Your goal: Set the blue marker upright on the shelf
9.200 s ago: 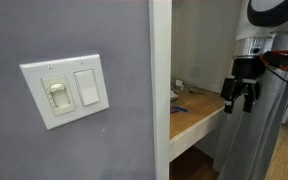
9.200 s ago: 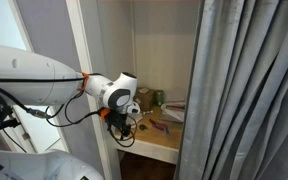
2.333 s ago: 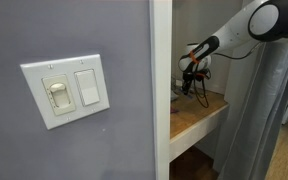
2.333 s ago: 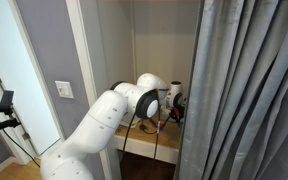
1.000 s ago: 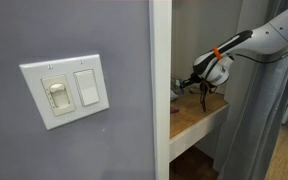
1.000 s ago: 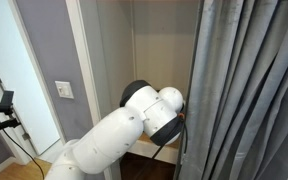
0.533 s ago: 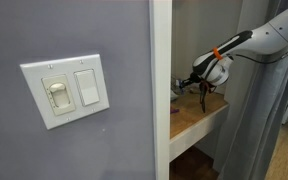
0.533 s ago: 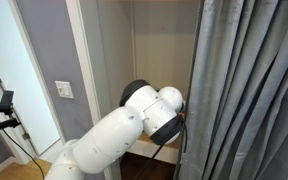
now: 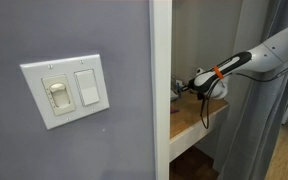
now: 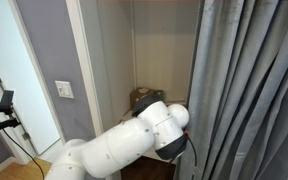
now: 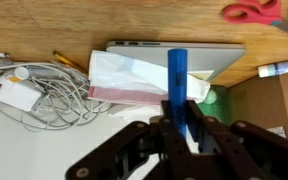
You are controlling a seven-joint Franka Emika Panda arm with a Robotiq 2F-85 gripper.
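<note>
The far end of the blue marker is above the silver slab, short of the wooden shelf, so the robot will lower the marker before the gripper lets go of it.
In the wrist view the blue marker stands out from between my gripper's black fingers, which are shut on its lower part. Its free end points over the tan wooden shelf toward a flat silver slab and a white plastic bag. In an exterior view the arm reaches into the alcove and the gripper hovers above the shelf; the blue marker can be made out there in the gripper. In an exterior view the arm's body hides the gripper and the marker.
On the shelf lie a white charger with coiled cables, a pencil, red scissors, a green thing and a cardboard box. A white frame and a grey curtain flank the opening.
The arm has sunk lower and shifted along the shelf, with the marker now held in the shut gripper.
</note>
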